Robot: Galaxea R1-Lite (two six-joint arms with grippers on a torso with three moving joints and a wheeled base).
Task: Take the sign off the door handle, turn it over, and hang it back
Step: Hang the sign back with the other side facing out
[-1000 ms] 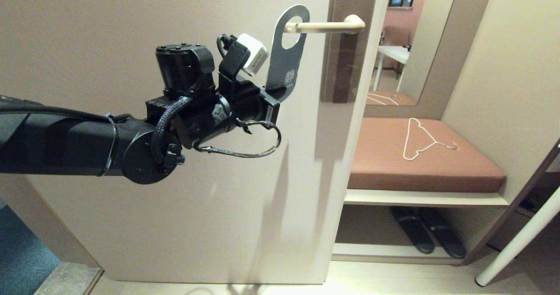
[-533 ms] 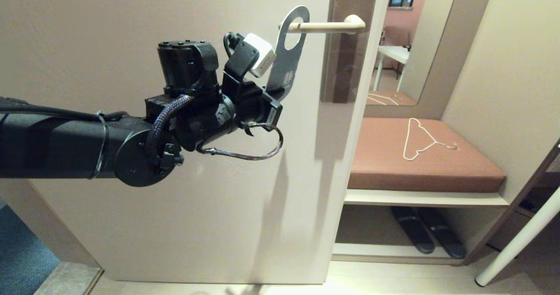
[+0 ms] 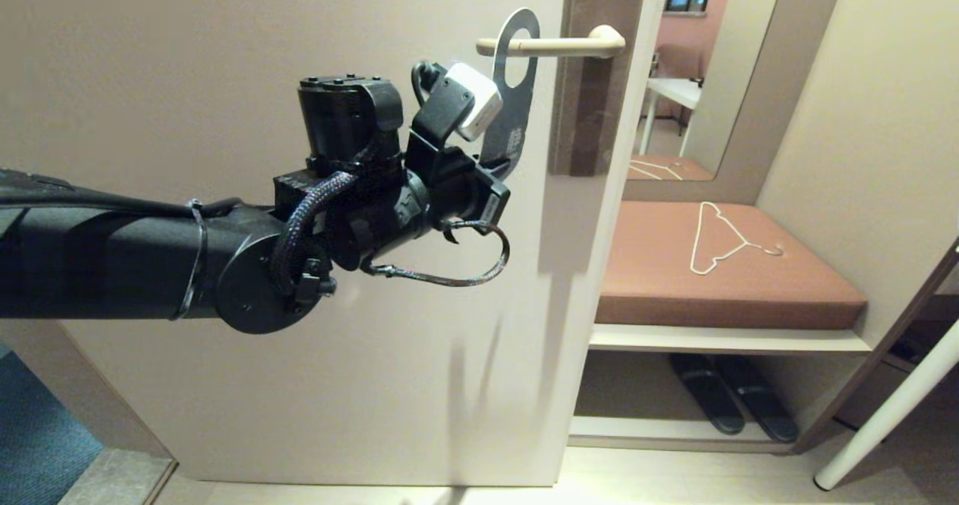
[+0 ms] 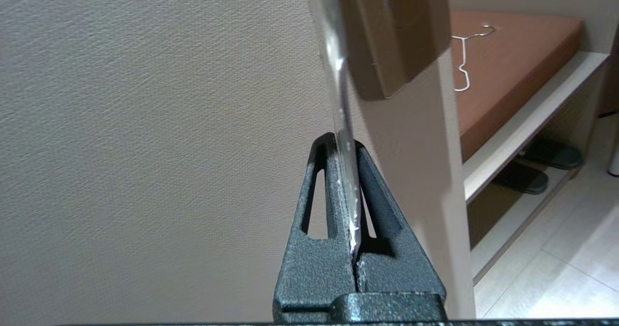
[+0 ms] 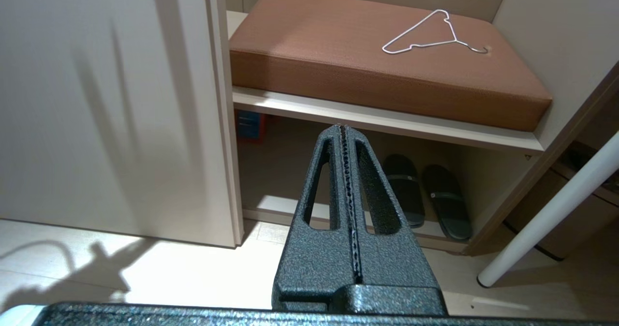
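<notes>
My left gripper keeps hold of the sign for now, until it hangs nearer the brown plate: the hole's top (image 3: 521, 30) stands above the door handle's loose end (image 3: 487, 47).
The sign (image 3: 514, 126) shows a dark face, turned nearly edge-on to the head view. Its oval hole is around the beige door handle (image 3: 562, 45), a little in from the lever's free rounded end. My left gripper (image 3: 500, 169) is shut on the sign's lower end, just below and left of the handle, close to the door. In the left wrist view the sign (image 4: 340, 98) rises as a thin edge out of the closed left gripper (image 4: 344, 144). My right gripper (image 5: 342, 128) is shut on nothing, held well above the floor, back from the shoe shelf.
The beige door (image 3: 225, 55) fills the left. A brown plate (image 3: 592, 100) backs the handle. To the right a brown bench cushion (image 3: 787, 288) carries a white wire hanger (image 3: 723, 239), with dark slippers (image 3: 730, 404) beneath. A white pole (image 3: 891, 415) slants at the far right.
My left arm has moved right and slightly down with the sign. The sign's hole has slid further along the handle toward the plate, and the card has turned more edge-on.
</notes>
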